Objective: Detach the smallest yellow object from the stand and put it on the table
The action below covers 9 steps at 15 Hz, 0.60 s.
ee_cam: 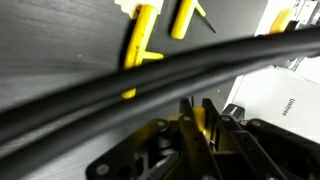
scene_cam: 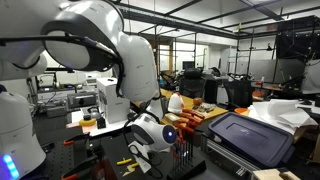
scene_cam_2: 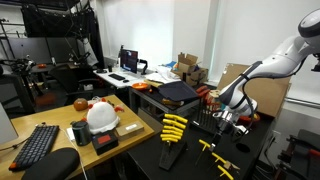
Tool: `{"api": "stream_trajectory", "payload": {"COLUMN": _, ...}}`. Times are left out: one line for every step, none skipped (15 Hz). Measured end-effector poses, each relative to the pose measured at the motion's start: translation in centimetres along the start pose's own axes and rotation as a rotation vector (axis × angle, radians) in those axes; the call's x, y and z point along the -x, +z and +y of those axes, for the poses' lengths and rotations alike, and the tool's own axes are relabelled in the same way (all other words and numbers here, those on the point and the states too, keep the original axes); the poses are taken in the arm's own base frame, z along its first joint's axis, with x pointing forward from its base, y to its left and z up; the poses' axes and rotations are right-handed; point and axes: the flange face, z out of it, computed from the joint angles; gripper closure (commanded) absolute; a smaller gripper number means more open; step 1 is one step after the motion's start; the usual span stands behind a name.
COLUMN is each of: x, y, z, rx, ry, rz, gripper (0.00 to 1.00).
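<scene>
My gripper releases the piece next, since the flat table is close below and the piece (ee_cam: pixel 200 120) would end beside the yellow-handled tools if I opened now.
In the wrist view my gripper (ee_cam: pixel 195 118) is shut on a slim yellow piece (ee_cam: pixel 200 120), the smallest yellow object, which shows only as a narrow strip between the two dark fingers. In both exterior views the gripper (scene_cam_2: pixel 222 117) (scene_cam: pixel 140 148) hangs low over the black table (scene_cam_2: pixel 255 150), right beside the dark stand (scene_cam: pixel 186 148) with its red-orange handles (scene_cam: pixel 186 122). Whether the piece still touches the stand cannot be told.
Yellow-handled tools (scene_cam_2: pixel 175 126) lie on the table; two yellow handles (ee_cam: pixel 140 40) show past a thick black cable (ee_cam: pixel 120 90). A white box (ee_cam: pixel 285 95) lies close by. A black case (scene_cam: pixel 250 140), a white hard hat (scene_cam_2: pixel 100 115) and a keyboard (scene_cam_2: pixel 35 145) stand around.
</scene>
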Motion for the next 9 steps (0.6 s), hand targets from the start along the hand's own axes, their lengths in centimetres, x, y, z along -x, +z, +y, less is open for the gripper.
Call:
{"api": "stream_trajectory", "payload": {"x": 0.02, "y": 0.01, "z": -0.01, "rx": -0.001, "ry": 0.003, "rz": 0.001, "gripper": 0.56}}
{"api": "stream_trajectory", "payload": {"x": 0.03, "y": 0.02, "z": -0.01, "rx": -0.001, "ry": 0.008, "rz": 0.001, "gripper": 0.51}}
{"api": "stream_trajectory", "payload": {"x": 0.04, "y": 0.04, "z": -0.03, "rx": -0.001, "ry": 0.017, "rz": 0.001, "gripper": 0.42}}
{"api": "stream_trajectory", "payload": {"x": 0.06, "y": 0.06, "z": -0.04, "rx": -0.002, "ry": 0.025, "rz": 0.001, "gripper": 0.36}}
{"api": "stream_trajectory", "payload": {"x": 0.06, "y": 0.08, "z": -0.06, "rx": -0.002, "ry": 0.032, "rz": 0.001, "gripper": 0.29}}
{"api": "stream_trajectory", "payload": {"x": 0.03, "y": 0.10, "z": -0.10, "rx": -0.002, "ry": 0.041, "rz": 0.001, "gripper": 0.20}}
{"api": "stream_trajectory", "payload": {"x": -0.03, "y": 0.14, "z": -0.15, "rx": -0.002, "ry": 0.048, "rz": 0.001, "gripper": 0.13}}
{"api": "stream_trajectory", "payload": {"x": -0.15, "y": 0.20, "z": -0.23, "rx": 0.001, "ry": 0.059, "rz": 0.001, "gripper": 0.05}}
{"api": "stream_trajectory", "payload": {"x": -0.32, "y": 0.29, "z": -0.35, "rx": 0.008, "ry": 0.071, "rz": 0.003, "gripper": 0.01}}
